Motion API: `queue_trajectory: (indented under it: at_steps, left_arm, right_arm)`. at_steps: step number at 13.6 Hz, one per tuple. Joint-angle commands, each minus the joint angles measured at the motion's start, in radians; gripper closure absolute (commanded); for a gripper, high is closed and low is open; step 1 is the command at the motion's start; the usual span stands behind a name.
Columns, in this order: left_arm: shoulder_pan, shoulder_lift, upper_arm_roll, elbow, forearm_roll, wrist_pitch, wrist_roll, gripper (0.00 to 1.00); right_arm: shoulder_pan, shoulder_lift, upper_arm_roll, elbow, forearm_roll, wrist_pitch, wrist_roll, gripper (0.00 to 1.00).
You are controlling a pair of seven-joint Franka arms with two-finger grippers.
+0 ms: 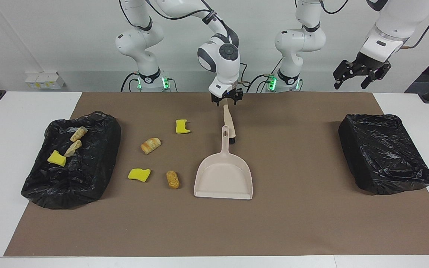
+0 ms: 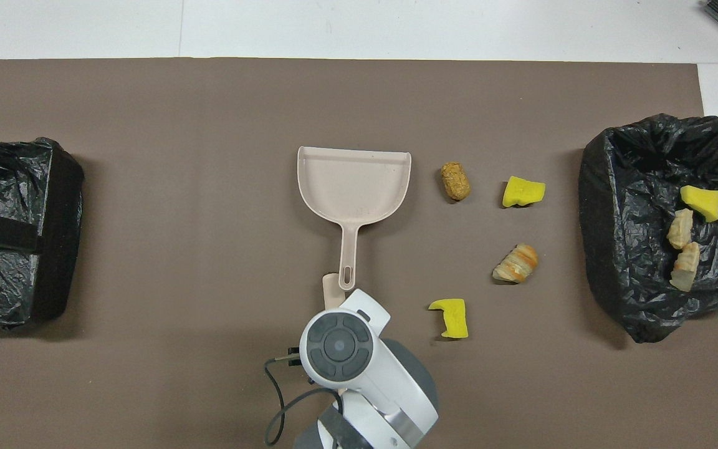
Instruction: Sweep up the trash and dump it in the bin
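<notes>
I should grab the dustpan next with my left gripper by its narrow handle (image 2: 348, 255), as its broad part is far wider than my fingers.
Several pieces of trash lie on the brown mat: a yellow sponge scrap (image 1: 182, 126), a bread lump (image 1: 150, 145), another yellow scrap (image 1: 139, 174) and a brown lump (image 1: 172, 179). Three more pieces (image 1: 73, 147) lie in the black-lined bin (image 1: 88, 178) at the right arm's end. The beige dustpan (image 1: 223, 175) lies flat on the mat beside the brown lump, its handle pointing toward the robots. The brush (image 1: 228, 124) lies beside that handle. My right gripper (image 1: 226, 99) hangs open just over the brush's handle end. My left gripper (image 1: 361, 74) waits open, high above the other bin.
A second black-lined bin (image 1: 384, 152) stands at the left arm's end of the table. The brown mat (image 2: 209, 125) covers most of the table, with white table edge (image 2: 396, 25) around it. A black cable loops from the right wrist (image 2: 337, 343).
</notes>
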Motion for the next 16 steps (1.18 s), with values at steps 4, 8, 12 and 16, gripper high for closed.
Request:
queue_trajectory:
  at_steps: [4,8,12,16]
  left_arm:
    - [-0.008,-0.011,0.015,0.000,0.002,-0.008,0.014,0.00]
    - [-0.002,-0.013,0.013,0.000,0.000,-0.020,0.018,0.00]
    - [0.024,-0.014,-0.002,-0.002,0.000,-0.023,0.018,0.00]
    - [0.013,-0.014,-0.008,-0.002,-0.001,-0.026,0.008,0.00]
  right_arm:
    - [0.003,-0.015,-0.003,-0.037,0.058,0.041,0.028,0.86]
    - [0.000,0.000,-0.003,0.022,0.058,0.020,0.077,1.00]
    - [-0.018,-0.110,-0.006,0.015,0.060,-0.171,0.197,1.00]
    - [-0.133,-0.213,-0.009,0.015,0.043,-0.409,0.194,1.00]
